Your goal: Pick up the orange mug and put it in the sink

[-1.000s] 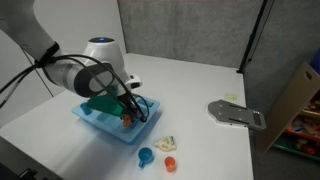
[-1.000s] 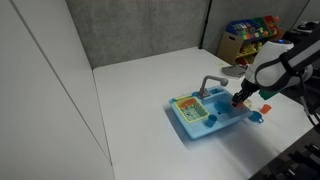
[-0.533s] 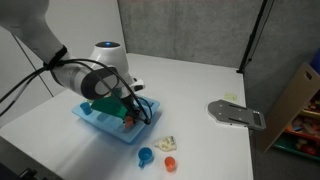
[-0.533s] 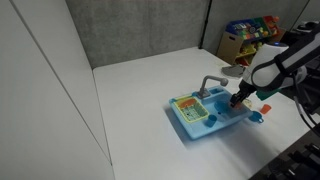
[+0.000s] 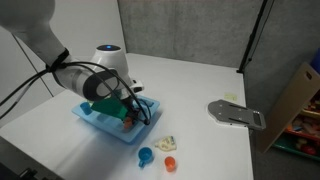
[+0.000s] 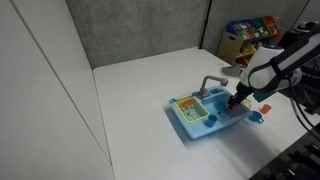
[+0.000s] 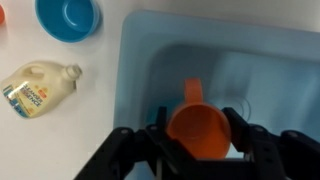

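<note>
I will let go of the orange mug with my gripper now, because between my fingers the orange mug (image 5: 128,124) (image 7: 200,132) is low inside the sides of the light blue sink.
The orange mug (image 7: 200,132) is a small round orange-red toy mug with its handle pointing away from the wrist. My gripper (image 7: 200,128) is shut on it, one finger pressing each side. It hangs just over the basin of the light blue sink (image 7: 140,60). In both exterior views the gripper (image 5: 128,113) (image 6: 238,99) is low over the basin end of the sink (image 5: 92,122) (image 6: 190,133). The mug shows there as a small red patch (image 5: 128,119). The grey faucet (image 6: 212,84) and green-yellow rack (image 6: 190,108) are beside the basin.
A blue mug (image 7: 68,15) (image 5: 146,155), a toy detergent bottle (image 7: 38,88) (image 5: 166,144) and a small paler orange piece (image 5: 170,163) lie on the white table beside the sink. A grey flat object (image 5: 237,114) lies further off. A toy shelf (image 6: 250,38) stands beyond the table.
My gripper has sunk slightly lower over the basin with the orange mug still in it. Nothing else has moved.
</note>
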`<move>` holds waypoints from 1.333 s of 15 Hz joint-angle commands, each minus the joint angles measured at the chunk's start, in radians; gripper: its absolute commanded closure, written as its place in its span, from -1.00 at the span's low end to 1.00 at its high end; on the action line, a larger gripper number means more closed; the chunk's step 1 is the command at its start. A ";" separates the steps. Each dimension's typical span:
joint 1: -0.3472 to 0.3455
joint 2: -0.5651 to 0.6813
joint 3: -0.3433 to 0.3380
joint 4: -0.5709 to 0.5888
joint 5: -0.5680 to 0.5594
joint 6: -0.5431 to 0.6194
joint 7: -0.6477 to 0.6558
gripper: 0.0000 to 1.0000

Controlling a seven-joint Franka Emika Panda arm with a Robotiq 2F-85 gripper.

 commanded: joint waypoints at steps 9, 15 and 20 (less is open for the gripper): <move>-0.012 -0.005 0.001 0.009 0.019 -0.025 -0.003 -1.00; -0.010 -0.087 -0.022 -0.027 0.029 -0.059 0.014 -1.00; -0.001 -0.159 -0.069 -0.051 0.044 -0.099 0.043 -1.00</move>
